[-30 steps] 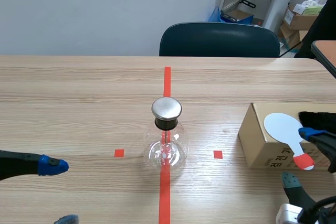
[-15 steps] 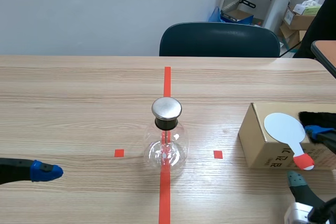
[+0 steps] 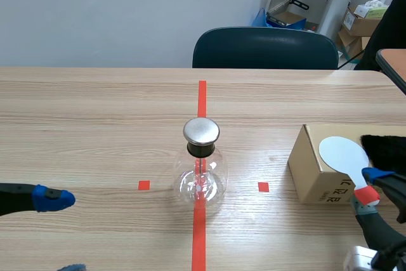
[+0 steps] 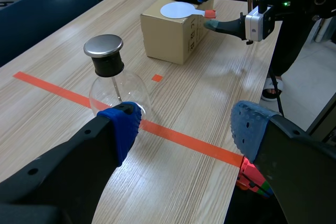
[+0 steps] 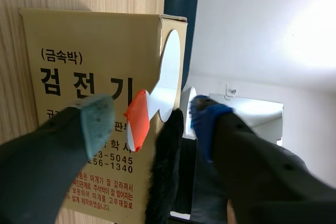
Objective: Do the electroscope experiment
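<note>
The white paddle has to come to the electroscope's metal cap (image 3: 201, 131), so my right gripper will next grab the paddle by its red handle (image 3: 366, 195).
The electroscope, a clear glass flask (image 3: 201, 179) with a round metal cap (image 3: 201, 131), stands on the red tape line at the table's middle. At the right, a white paddle (image 3: 343, 154) with a red handle (image 5: 137, 124) lies on a cardboard box (image 3: 313, 171), beside a black fur pad (image 3: 384, 148). My right gripper (image 3: 370, 192) straddles the handle, fingers apart, with gaps between the pads and the handle; the fur (image 5: 165, 171) also lies between them. My left gripper (image 3: 62, 233) hangs open low at the left, empty, with the flask (image 4: 118, 95) just ahead of it.
A dark blue chair (image 3: 265, 47) stands behind the table's far edge. Boxes and gear fill the back right corner (image 3: 365, 20). An orange table corner (image 3: 393, 65) shows at the right edge.
The right gripper's fingers have drawn closer together around the paddle's red handle. The left gripper has slid a little further to the left.
</note>
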{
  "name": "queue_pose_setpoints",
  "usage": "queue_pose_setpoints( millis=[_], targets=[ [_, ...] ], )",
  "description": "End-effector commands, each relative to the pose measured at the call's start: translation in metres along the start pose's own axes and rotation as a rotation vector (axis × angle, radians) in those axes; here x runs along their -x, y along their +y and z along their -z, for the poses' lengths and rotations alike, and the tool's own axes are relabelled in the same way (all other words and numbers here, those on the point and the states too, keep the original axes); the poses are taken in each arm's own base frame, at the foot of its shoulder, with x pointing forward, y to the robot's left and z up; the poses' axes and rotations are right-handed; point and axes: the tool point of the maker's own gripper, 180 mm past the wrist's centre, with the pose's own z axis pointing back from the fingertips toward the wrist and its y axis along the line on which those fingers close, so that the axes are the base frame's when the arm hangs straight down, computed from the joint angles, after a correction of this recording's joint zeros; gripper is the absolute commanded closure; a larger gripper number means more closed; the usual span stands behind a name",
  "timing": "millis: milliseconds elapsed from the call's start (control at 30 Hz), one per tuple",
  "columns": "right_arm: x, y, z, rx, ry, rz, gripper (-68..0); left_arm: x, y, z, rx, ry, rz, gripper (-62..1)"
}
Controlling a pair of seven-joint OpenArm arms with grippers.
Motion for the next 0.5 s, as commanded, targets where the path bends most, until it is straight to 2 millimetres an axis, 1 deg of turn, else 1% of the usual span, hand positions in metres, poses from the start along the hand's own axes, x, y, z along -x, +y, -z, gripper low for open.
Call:
queue_pose_setpoints(
  millis=[0,200,233,467],
  targets=[
    [0.0082,-0.0097,0.0011,0.026,0.009,-0.024,-24.1,-0.0110,-0.0012,0.0039,-0.003,-0.043,-0.007,-39.2],
    [0.0081,-0.0097,0.0011,0.025,0.009,-0.023,-2.8,-0.0098,-0.0012,0.0040,-0.003,-0.036,-0.007,-39.2],
    [0.0081,-0.0097,0.0011,0.025,0.009,-0.023,-1.1,-0.0098,-0.0012,0.0040,-0.003,-0.036,-0.007,-39.2],
    [0.0080,-0.0092,0.0011,0.023,0.009,-0.021,-1.3,-0.0099,-0.0012,0.0040,-0.004,-0.037,-0.007,-39.2]
  ],
)
